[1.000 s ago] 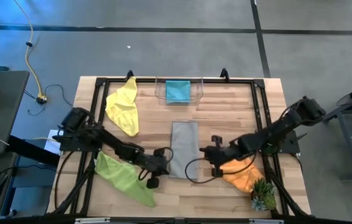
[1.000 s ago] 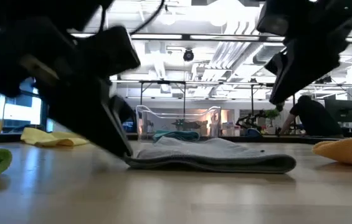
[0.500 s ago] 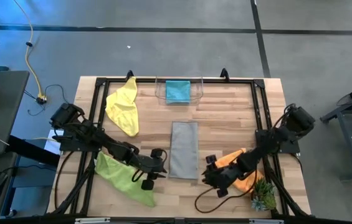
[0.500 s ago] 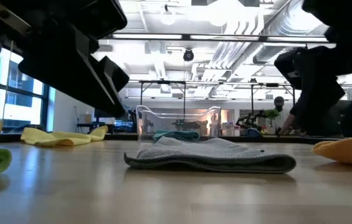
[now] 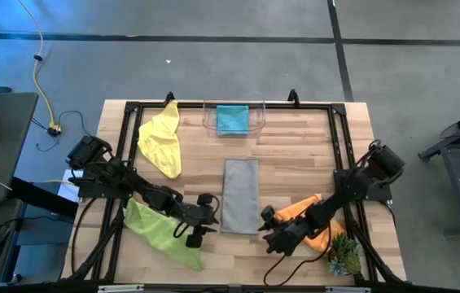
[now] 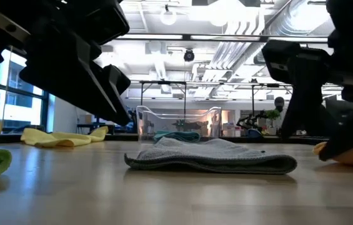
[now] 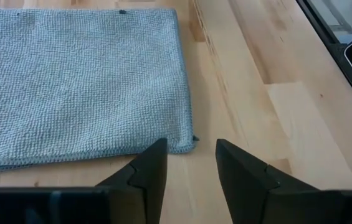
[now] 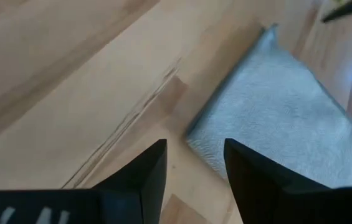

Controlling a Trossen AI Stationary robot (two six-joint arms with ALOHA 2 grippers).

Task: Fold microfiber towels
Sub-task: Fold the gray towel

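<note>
The grey towel point(image 5: 240, 195) needs to be gripped next by the corner of its short end point(image 5: 224, 230) with my right gripper, to fold the long towel in half.
A grey towel point(image 5: 240, 195) lies folded into a long strip on the middle of the table; in the low view the grey towel point(image 6: 210, 161) rests flat with its fold toward the right. My left gripper point(image 7: 191, 158) hovers open just off its near left corner point(image 7: 187, 142). My right gripper point(image 8: 194, 158) stands open just off its near right corner point(image 8: 193, 138). A yellow towel point(image 5: 161, 140) lies far left and a lime green one point(image 5: 160, 232) near left. An orange towel point(image 5: 315, 220) lies partly under my right arm. A teal towel point(image 5: 232, 119) sits in the bin.
A clear plastic bin point(image 5: 234, 122) stands at the table's far edge, centre. A small green spiky plant point(image 5: 343, 256) sits at the near right corner. A black frame point(image 5: 124, 122) runs round the tabletop. Bare wood shows to the right of the grey towel.
My left gripper has come off the grey towel's left edge and risen a little. My right gripper has swung from beside the towel's right edge toward the table's near edge, dropped lower and rolled about its pointing line. The grey towel has stayed flat.
</note>
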